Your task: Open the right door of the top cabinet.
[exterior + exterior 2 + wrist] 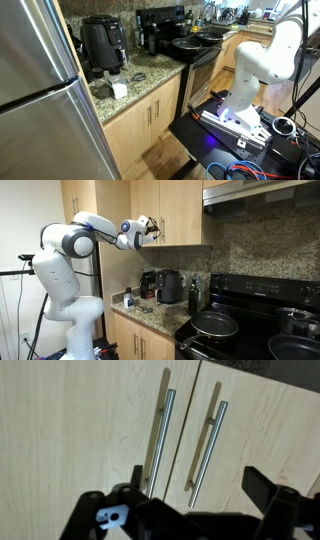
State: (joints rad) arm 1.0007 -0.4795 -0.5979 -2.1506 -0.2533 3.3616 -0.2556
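Note:
Next, my gripper grips the wanted top cabinet door by its metal bar handle to open it, fingers astride the bar, leaving the neighboring handle free.
The top cabinet of light wood has two doors with vertical metal bar handles. In the wrist view the right door carries the right handle, and the left handle is beside it. Both doors look shut. My gripper is open and empty. Its two dark fingers stand apart just in front of the doors, with the lower end of the right handle between them, not touching. In an exterior view the arm reaches up and the gripper is at the cabinet front.
Below are a granite counter with a black air fryer and a coffee maker, a black stove with pans, a range hood and a steel fridge. The robot base stands on a black stand amid cables.

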